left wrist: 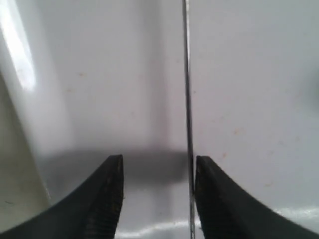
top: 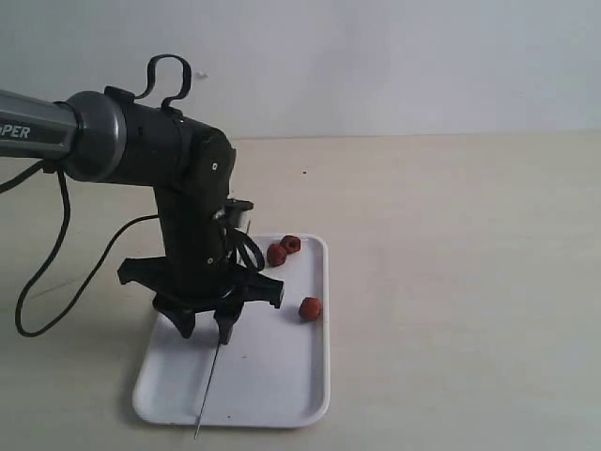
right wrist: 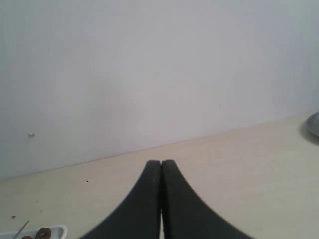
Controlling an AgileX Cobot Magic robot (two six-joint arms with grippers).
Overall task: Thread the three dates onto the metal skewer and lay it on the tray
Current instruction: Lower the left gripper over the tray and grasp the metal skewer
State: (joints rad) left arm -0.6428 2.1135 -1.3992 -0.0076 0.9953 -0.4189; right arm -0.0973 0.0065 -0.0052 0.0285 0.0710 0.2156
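I need to grip the metal skewer by its thin body (top: pixel 217 353) (left wrist: pixel 190 158) with my left gripper next, so I can thread the three dates.
The white tray (top: pixel 282 390) lies on the table with three dates on it: two close together (top: pixel 276 254) (top: pixel 291 243) at its far end and one (top: pixel 310 308) near its right rim. The metal skewer (top: pixel 208 390) lies along the tray, its tip over the near rim. My left gripper (top: pixel 205 329) hangs low over the tray, open. In the left wrist view the skewer (left wrist: pixel 187 74) runs beside one finger (left wrist: pixel 214 189) of that gripper (left wrist: pixel 158 160), over the tray (left wrist: pixel 99 74). My right gripper (right wrist: pixel 161 163) is shut and empty, away from the tray (right wrist: pixel 55 230).
A black cable (top: pixel 38 272) loops from the left arm onto the table at the left. In the right wrist view a grey round edge (right wrist: pixel 314 124) shows at the far side of the table, and a wall stands behind.
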